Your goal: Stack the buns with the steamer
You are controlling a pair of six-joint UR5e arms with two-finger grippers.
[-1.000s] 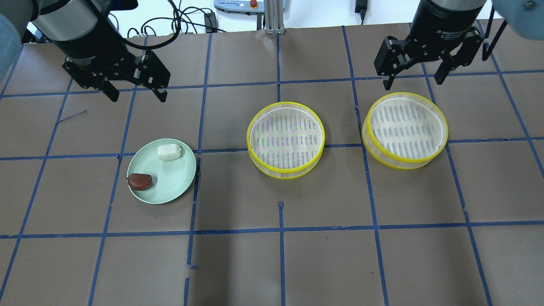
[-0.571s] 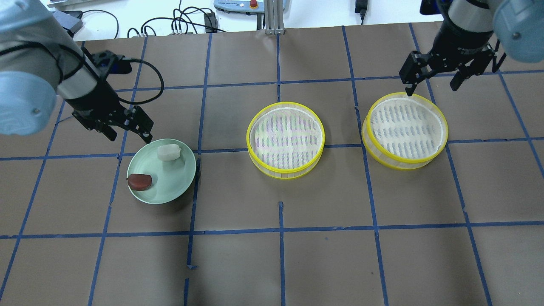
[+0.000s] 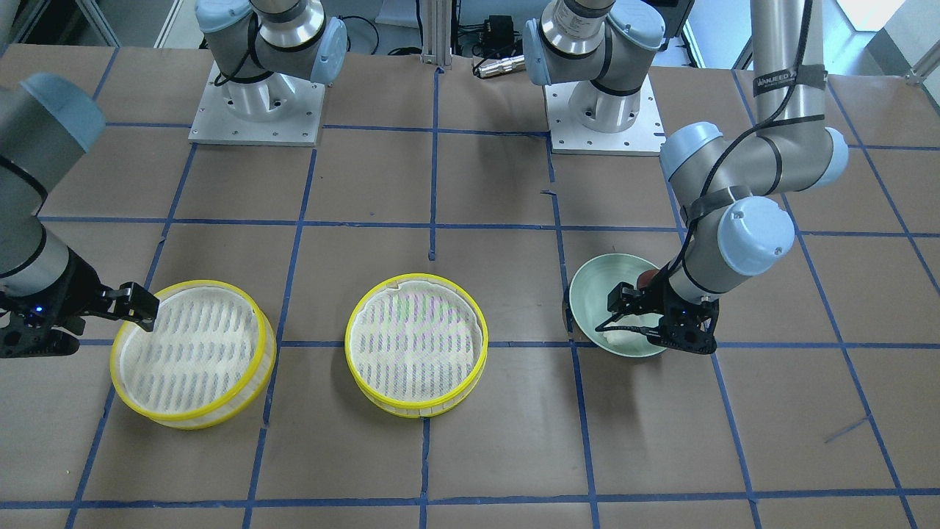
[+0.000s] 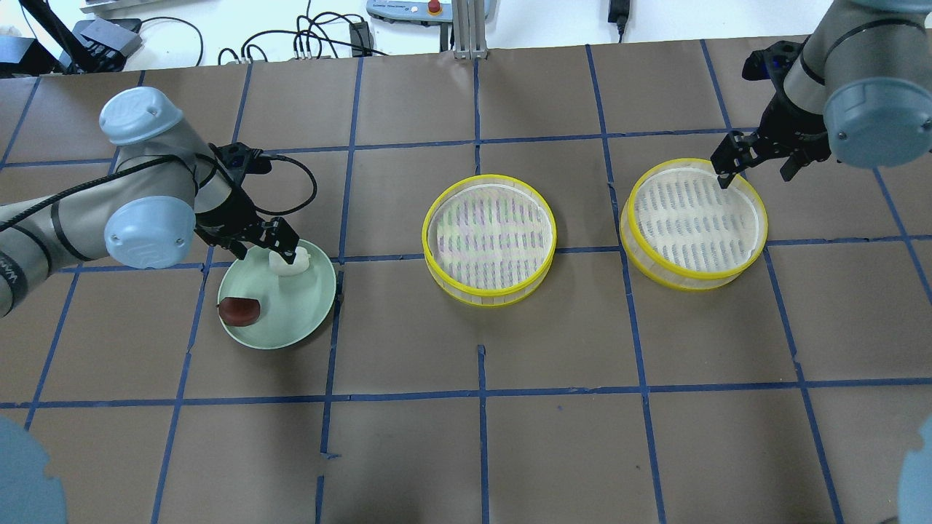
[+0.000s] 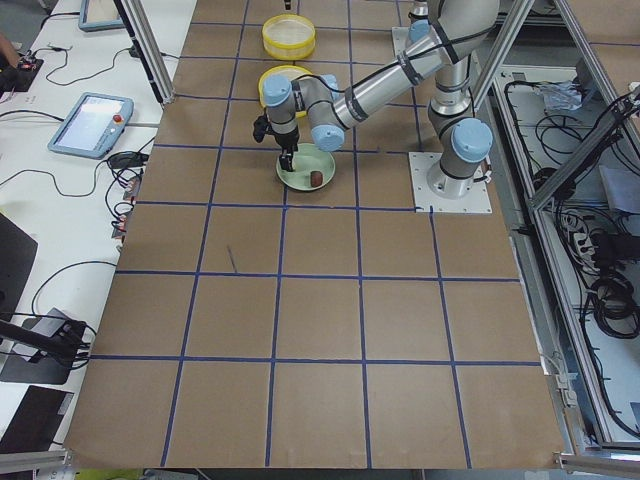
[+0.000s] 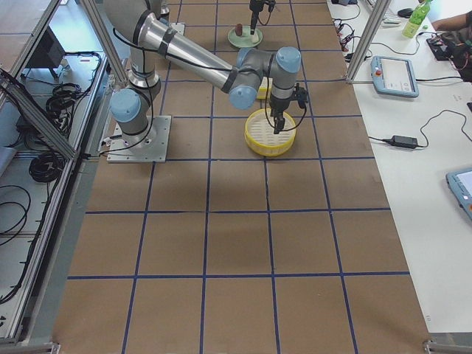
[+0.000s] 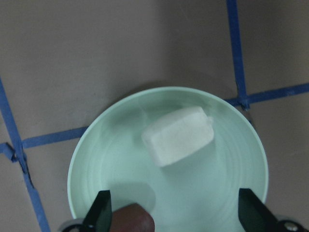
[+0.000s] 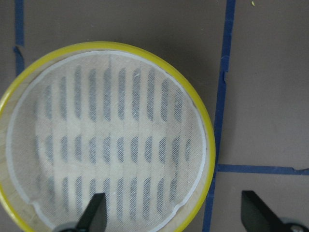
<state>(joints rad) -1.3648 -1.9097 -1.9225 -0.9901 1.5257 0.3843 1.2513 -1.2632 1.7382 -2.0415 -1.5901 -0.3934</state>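
Observation:
The left gripper will stack the white bun in the steamer (image 3: 416,339), so it will grab the bun by its sides next.
The white bun (image 4: 287,268) and the reddish-brown bun (image 4: 239,311) lie on a pale green plate (image 4: 306,313). My left gripper (image 4: 266,251) is open and hangs low over the plate's far side. In the left wrist view the white bun (image 7: 178,135) lies ahead of and between the fingertips (image 7: 101,208), untouched. Two yellow-rimmed steamer tiers stand empty, one in the middle (image 4: 489,239) and one on the right (image 4: 693,222). My right gripper (image 4: 755,173) is open over the right tier's far right rim (image 8: 207,159).
The brown table (image 4: 480,451) carries a blue tape grid. Cables and a control box (image 4: 415,9) lie beyond its far edge. Both arm bases (image 3: 257,110) stand at the robot's side of the table.
Both arms have come down. The left gripper moved from beside the plate's far left to over the white bun. The right gripper moved lower, to the right tier's far right rim.

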